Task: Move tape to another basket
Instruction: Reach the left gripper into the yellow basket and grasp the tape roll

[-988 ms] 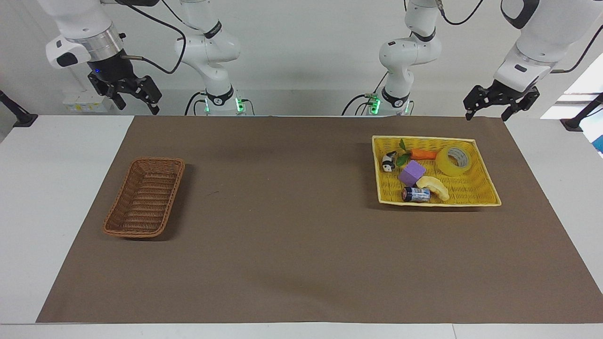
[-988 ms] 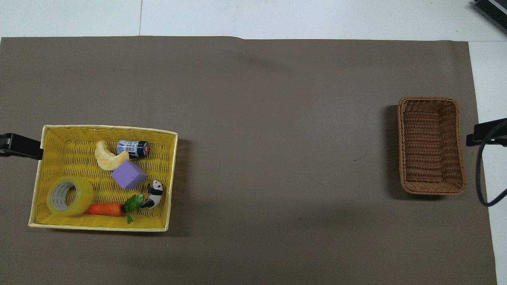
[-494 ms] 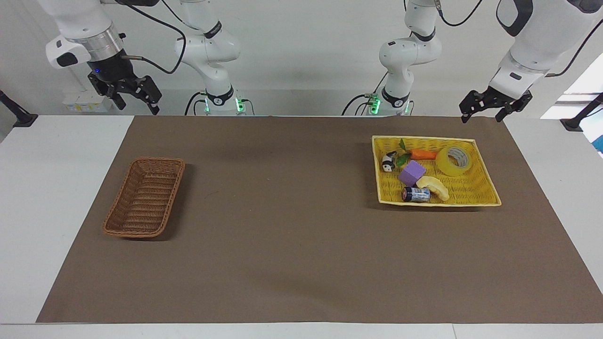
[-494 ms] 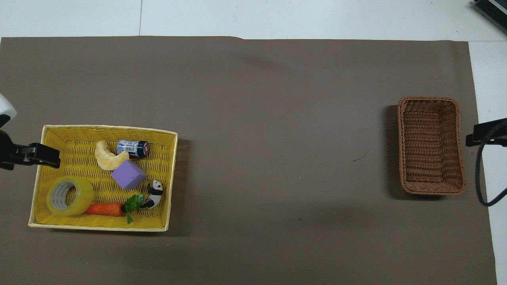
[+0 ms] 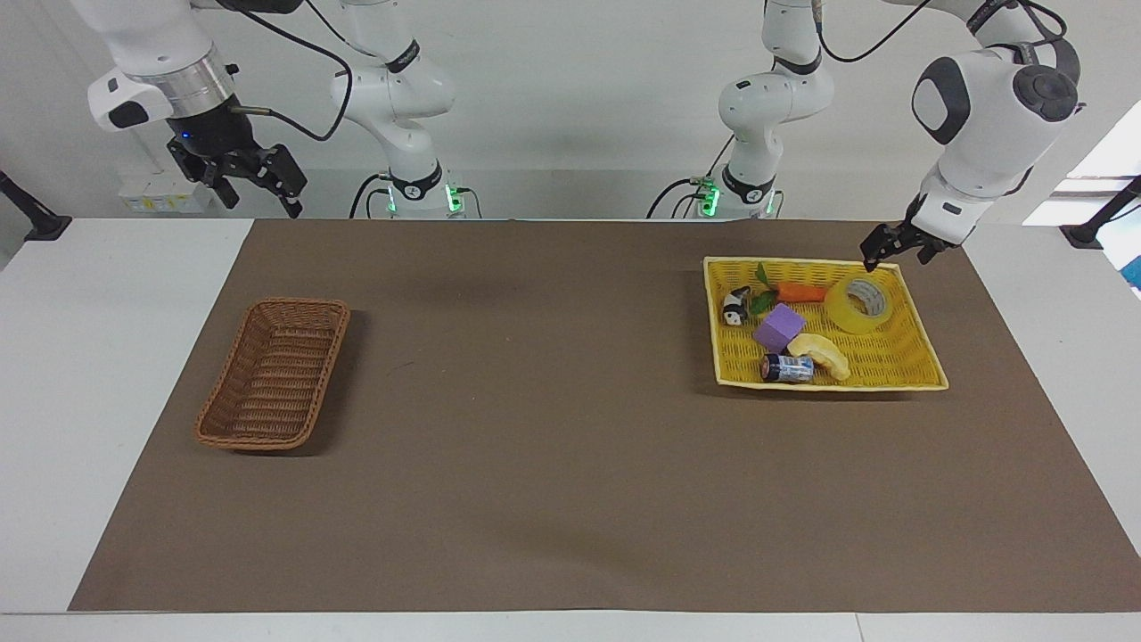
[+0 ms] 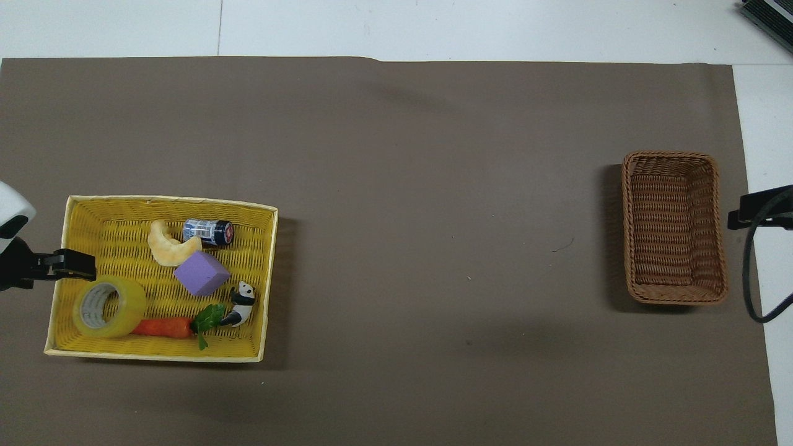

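The tape is wide across, but its core [image 6: 109, 305] is open, so my left gripper should grab the tape by one side of its yellow ring [image 6: 129, 293] next.
The tape [image 5: 857, 304] [image 6: 108, 306], a yellow translucent roll with a grey-white core, lies in the corner of the yellow woven tray [image 5: 923, 384] [image 6: 155, 355] nearest the robots, at the left arm's end. My left gripper [image 5: 897, 257] [image 6: 65, 265] is open and empty. It hangs over the tray's rim just above the tape, apart from it. The brown wicker basket [image 5: 274, 374] [image 6: 674, 226] stands empty at the right arm's end. My right gripper [image 5: 257, 185] [image 6: 757, 209] waits open and raised beside that basket.
The tray also holds an orange carrot toy [image 5: 800, 292], a panda figure [image 5: 735, 307], a purple block [image 5: 779, 327], a pale banana-like toy [image 5: 822, 353] and a small dark can [image 5: 786, 367]. A brown mat [image 5: 535, 428] covers the table between tray and basket.
My left gripper has come down and moved in over the tray's rim, closer to the tape. The right arm, the tape and both baskets have not moved.
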Tool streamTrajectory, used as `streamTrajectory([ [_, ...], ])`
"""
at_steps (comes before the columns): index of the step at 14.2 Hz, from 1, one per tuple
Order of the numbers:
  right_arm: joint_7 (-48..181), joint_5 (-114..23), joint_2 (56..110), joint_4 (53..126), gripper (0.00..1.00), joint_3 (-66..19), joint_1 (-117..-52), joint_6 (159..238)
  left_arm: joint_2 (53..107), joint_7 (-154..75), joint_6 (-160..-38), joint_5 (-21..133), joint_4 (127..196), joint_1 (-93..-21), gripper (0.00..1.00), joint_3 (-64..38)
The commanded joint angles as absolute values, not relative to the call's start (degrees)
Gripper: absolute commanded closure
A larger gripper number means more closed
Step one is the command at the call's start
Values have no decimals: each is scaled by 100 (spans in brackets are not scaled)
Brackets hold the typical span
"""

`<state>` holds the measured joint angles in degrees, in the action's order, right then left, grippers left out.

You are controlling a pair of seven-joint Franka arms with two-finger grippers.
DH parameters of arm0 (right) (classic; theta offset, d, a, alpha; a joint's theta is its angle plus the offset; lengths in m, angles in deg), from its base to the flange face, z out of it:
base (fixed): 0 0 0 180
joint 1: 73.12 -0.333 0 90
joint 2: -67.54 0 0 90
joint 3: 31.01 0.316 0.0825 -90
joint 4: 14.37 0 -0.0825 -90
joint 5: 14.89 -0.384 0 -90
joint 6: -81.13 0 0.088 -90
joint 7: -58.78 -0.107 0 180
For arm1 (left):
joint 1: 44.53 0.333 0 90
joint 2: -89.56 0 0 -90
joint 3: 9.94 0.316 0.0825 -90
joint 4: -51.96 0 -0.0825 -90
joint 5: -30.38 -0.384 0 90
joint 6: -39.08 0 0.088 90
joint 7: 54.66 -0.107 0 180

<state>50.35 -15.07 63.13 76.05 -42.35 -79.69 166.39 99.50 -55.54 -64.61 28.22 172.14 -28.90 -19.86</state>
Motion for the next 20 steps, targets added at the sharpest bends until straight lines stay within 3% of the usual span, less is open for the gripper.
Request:
streamTrajectory([
  [1, 5192, -1647, 6244, 7695, 0, -4270, -7944, 16630, 10362, -5589, -7033, 2845, 18078, -2696, 14, -2005],
  [3, 5192, -1647, 6244, 7695, 0, -4279, -7944, 16630, 10695, -5493, -7647, 2914, 18711, -2294, 16, -1979],
  [6, 5192, -1639, 6244, 7695, 0, -4279, -7944, 16630, 10758, -5466, -8149, 3196, 19178, -1844, 17, -1970],
  [9, 5201, -1638, 6244, 7695, 0, -4279, -7944, 16630, 10697, -4897, -9018, 3223, 19793, -1913, 21, -1970],
  [12, 5201, -1638, 6244, 7695, 0, -4279, -7944, 16630, 10670, -4728, -9661, 3223, 20339, -1984, 35, -1970],
  [13, 5201, -1638, 6244, 7686, 0, -4270, -7944, 16630, 10653, -4728, -9732, 3223, 20436, -1975, 48, -1970],
  [15, 5201, -1647, 6244, 7686, 0, -4279, -7944, 16630, 10548, -4719, -10014, 3223, 20568, -1984, 98, -1970],
  [18, 5201, -1638, 6236, 7695, 0, -4279, -7944, 16630, 10564, -4684, -9778, 3223, 20411, -2097, 100, -1970],
  [20, 5201, -1638, 6244, 7686, 0, -4279, -7944, 16630, 10539, -4570, -8903, 3214, 19703, -2107, 100, -1970],
])
